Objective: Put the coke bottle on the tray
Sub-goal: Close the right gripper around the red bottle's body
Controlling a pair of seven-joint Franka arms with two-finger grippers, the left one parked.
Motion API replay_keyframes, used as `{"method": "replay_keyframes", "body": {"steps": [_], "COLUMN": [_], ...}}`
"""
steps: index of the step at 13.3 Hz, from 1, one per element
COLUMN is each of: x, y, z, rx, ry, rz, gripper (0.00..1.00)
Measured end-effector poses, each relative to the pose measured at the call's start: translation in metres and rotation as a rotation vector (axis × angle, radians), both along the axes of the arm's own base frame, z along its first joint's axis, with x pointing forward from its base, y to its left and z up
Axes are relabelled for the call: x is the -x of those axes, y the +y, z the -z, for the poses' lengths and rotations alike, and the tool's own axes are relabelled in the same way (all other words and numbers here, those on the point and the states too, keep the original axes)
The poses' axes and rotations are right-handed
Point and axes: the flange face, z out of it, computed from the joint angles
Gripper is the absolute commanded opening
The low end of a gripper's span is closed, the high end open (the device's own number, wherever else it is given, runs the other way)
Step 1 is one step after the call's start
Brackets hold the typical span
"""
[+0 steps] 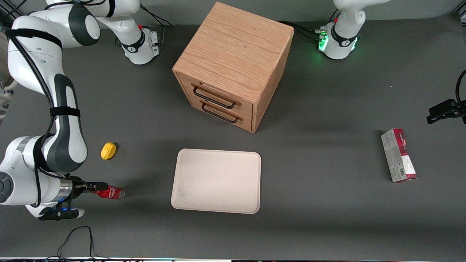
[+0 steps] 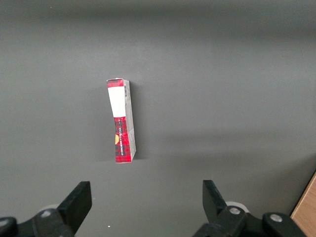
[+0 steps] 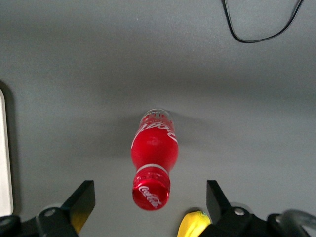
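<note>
My gripper grabs the coke bottle by its red cap next, to set the bottle on the cream tray (image 1: 216, 181).
The coke bottle (image 1: 111, 193) is small, glossy red with white script. It is on the table near the working arm's end, level with the tray's nearer edge. In the right wrist view its red cap (image 3: 151, 191) faces the camera. My gripper (image 1: 95, 187) is right at the bottle's cap end. It is open (image 3: 149, 191), with the fingers (image 3: 81, 202) wide apart on either side of the cap and not touching it. The cream tray (image 1: 216, 181) lies flat in the middle of the table with nothing on it. Its edge shows in the wrist view (image 3: 4, 163).
A yellow object (image 1: 108, 150) lies close to the bottle, farther from the front camera; it also shows in the wrist view (image 3: 195, 223). A wooden drawer cabinet (image 1: 233, 65) stands farther back than the tray. A red-and-grey carton (image 1: 398, 154) lies toward the parked arm's end. A black cable (image 1: 76, 240) loops at the front edge.
</note>
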Motion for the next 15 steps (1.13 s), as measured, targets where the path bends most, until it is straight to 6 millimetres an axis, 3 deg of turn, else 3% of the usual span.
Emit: {"method": "replay_keyframes", "body": {"steps": [1,6,8,15], "x": [-0.001,-0.001,-0.001,-0.001], "y": [0.000,0.006,0.011,0.010], "z": [0.000,0.000,0.000,0.000], "rx": [0.000,0.011,0.014,0.017], "ry": [-0.006,-0.007,-0.007,-0.008], "rz": [0.000,-0.013,-0.021,-0.021], "gripper": [0.99,0.39,0.23,0.20]}}
